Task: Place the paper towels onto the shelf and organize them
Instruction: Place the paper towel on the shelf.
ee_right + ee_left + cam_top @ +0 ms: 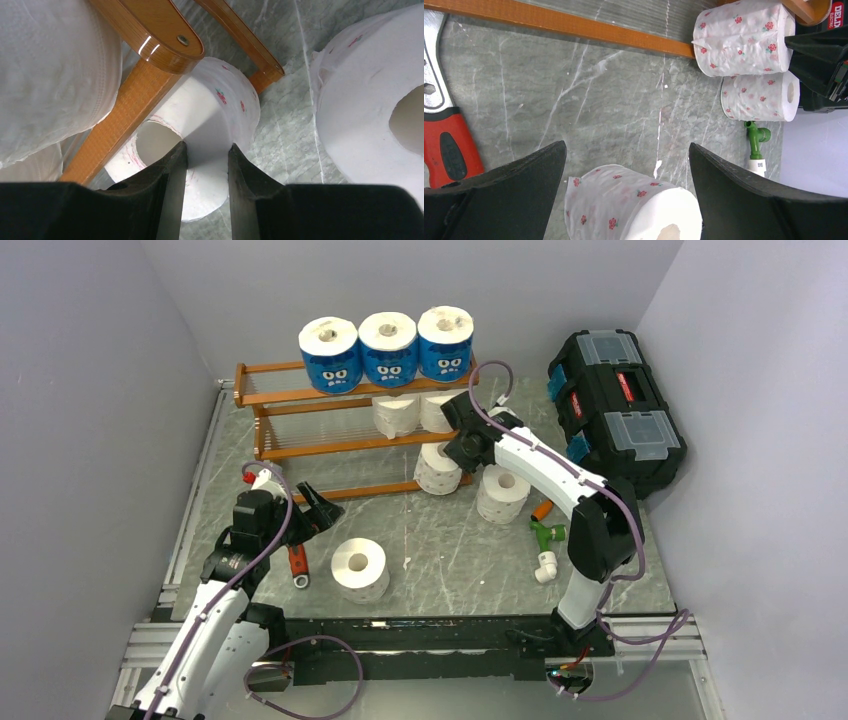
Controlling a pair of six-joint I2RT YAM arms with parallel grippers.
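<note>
I need to open my right gripper now. The white roll's lower end (437, 486) is across the shelf's bottom front bar (398, 488), so the roll would rest there.
The orange-brown shelf (330, 430) carries three blue-wrapped rolls (388, 348) on its top tier and two white rolls (412, 414) on the middle tier. My right gripper (455, 452) is shut on a white roll (436, 469) at the shelf's lower right end. In the right wrist view the gripper (207, 146) pinches that roll's (220, 105) wall, one finger in the core, beside the shelf's end frame (145, 75). Another roll (503, 494) stands just right of it. My left gripper (320, 512) is open above a flowered roll (360, 569), which lies below the gripper (626, 146) in the left wrist view (624, 205).
A red-handled wrench (298, 565) lies left of the near roll, also in the left wrist view (449, 150). A green and white pipe fitting (547, 537) lies by the right arm. A black toolbox (615, 405) stands at the back right.
</note>
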